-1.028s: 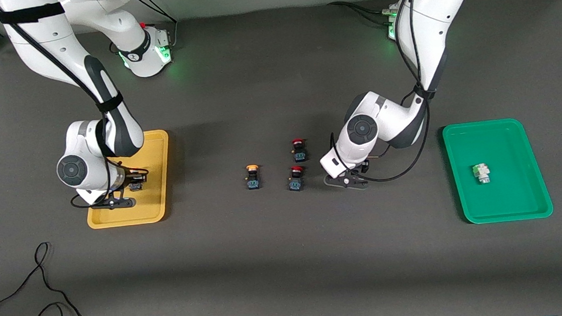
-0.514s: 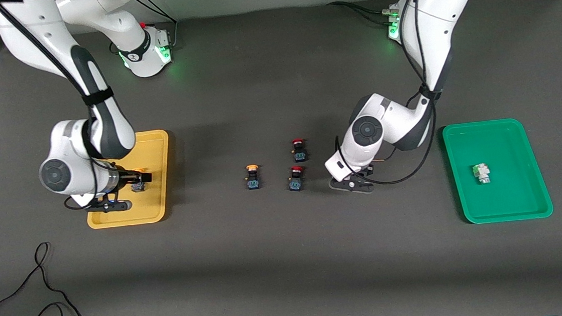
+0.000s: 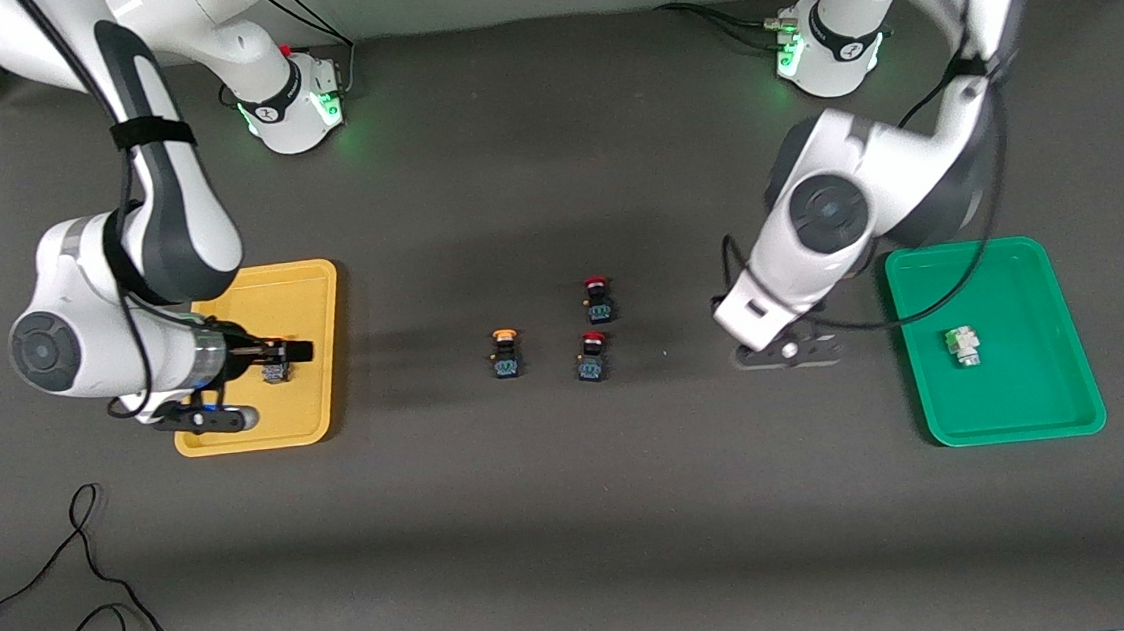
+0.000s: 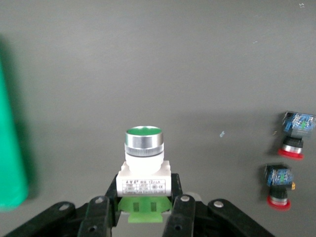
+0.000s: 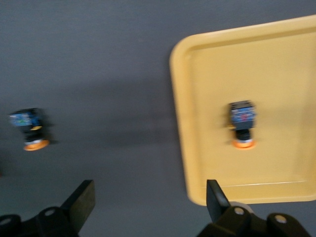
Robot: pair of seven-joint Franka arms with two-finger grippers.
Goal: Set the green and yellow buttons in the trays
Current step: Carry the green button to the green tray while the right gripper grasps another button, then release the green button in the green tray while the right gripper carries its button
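Note:
The mid-table yellow-capped button needs to go in the yellow tray, so next my right gripper needs to grab the button by its blue-black switch housing point(image 3: 507, 364) point(image 5: 23, 118).
My left gripper point(image 4: 144, 210) is shut on a whitish-grey button with a green cap point(image 4: 143, 163), held over bare table between the red-capped switches and the green tray point(image 3: 1020, 400). In the front view this gripper point(image 3: 787, 346) sits under its wrist. A second green button point(image 3: 962, 346) lies in the green tray. My right gripper point(image 5: 149, 200) is open and empty, in the air over the yellow tray's edge point(image 5: 180, 123); it also shows in the front view point(image 3: 279, 358). One yellow-capped button point(image 5: 242, 124) lies in the yellow tray point(image 3: 305, 296). Another yellow-capped button point(image 3: 505, 352) lies mid-table.
Two black switches with red caps point(image 3: 598, 300) point(image 3: 592, 355) lie mid-table beside the yellow-capped one; both also show in the left wrist view point(image 4: 295, 133) point(image 4: 279, 185). A black cable point(image 3: 92, 593) loops on the table near the front camera at the right arm's end.
My left gripper rose and moved toward the green tray with the green button. My right gripper lifted off the yellow tray, leaving the yellow-capped button in it.

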